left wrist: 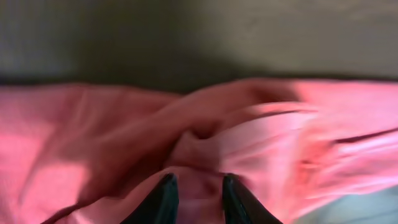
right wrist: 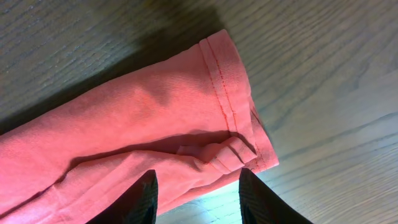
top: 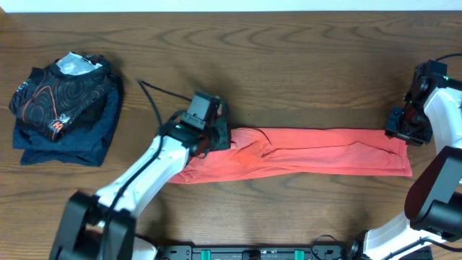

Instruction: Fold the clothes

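My right gripper should next fold the coral-red T-shirt's end inward, grabbing the folded T-shirt's hemmed corner.
The coral-red T-shirt (top: 325, 152) lies folded into a long narrow strip across the middle of the table, with no print showing. My left gripper (top: 216, 137) is at its left end. In the left wrist view, which is blurred, the fingers (left wrist: 198, 190) are close together with a bunched ridge of the shirt's cloth (left wrist: 93, 137) between them. My right gripper (top: 404, 133) is at the strip's right end. In the right wrist view its fingers (right wrist: 198, 193) are spread open just above the shirt's hemmed corner (right wrist: 137, 112), holding nothing.
At the far left, a black garment with an orange contour pattern (top: 65, 94) lies on a folded navy-blue garment (top: 72, 144). A black cable (top: 155, 97) runs over the table to the left arm. The table (top: 289, 72) is dark wood.
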You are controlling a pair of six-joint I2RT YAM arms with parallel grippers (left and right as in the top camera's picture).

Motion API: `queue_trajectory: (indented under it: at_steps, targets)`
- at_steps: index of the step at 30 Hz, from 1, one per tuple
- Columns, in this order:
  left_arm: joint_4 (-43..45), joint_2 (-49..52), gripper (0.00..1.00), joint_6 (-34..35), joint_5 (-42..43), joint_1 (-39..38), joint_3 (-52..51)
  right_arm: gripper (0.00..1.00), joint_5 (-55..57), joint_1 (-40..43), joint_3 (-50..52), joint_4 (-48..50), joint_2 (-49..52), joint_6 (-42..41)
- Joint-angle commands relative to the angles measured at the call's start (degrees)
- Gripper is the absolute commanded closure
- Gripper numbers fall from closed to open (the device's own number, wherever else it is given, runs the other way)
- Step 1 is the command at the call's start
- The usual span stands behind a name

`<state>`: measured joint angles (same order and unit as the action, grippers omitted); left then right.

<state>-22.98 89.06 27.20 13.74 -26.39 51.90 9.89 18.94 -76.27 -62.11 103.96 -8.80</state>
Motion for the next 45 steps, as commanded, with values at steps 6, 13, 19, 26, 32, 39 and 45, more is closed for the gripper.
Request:
queue_trajectory:
  at_steps: [6,13,19,26,32,39,45]
  targets:
    - [-0.35,8.61,0.73,3.85,-6.34,3.28,-1.11,0.59,-1.33,0.55,0.28,-0.55,-0.72,-0.52]
    - [-1.16,11.23,0.66,5.44,-2.38,4.85,-1.03,0.59,-1.36,0.55,0.33,-0.70,-0.72,-0.33]
    - [-2.05,6.73,0.60,0.57,-2.49,4.85,0.63,0.55,-1.33,0.57,0.33,-1.36,-0.72,-0.28]
    - [-4.72,-4.44,0.49,-0.17,-4.17,6.25,1.14,0.50,-1.38,2.49,0.96,-1.62,-0.72,0.76]
    - [-8.90,-8.24,0.47,-0.17,-4.15,7.37,1.14,0.43,-8.20,6.73,6.86,5.57,-0.72,6.58]
    - [-11.69,-8.20,0.47,-0.17,-4.17,7.37,1.09,0.31,-11.72,9.73,15.17,15.32,-0.72,11.67]
    - [-11.69,-8.20,0.47,-0.20,-4.17,7.37,1.09,0.34,-11.87,10.03,18.38,18.84,-0.72,11.67]
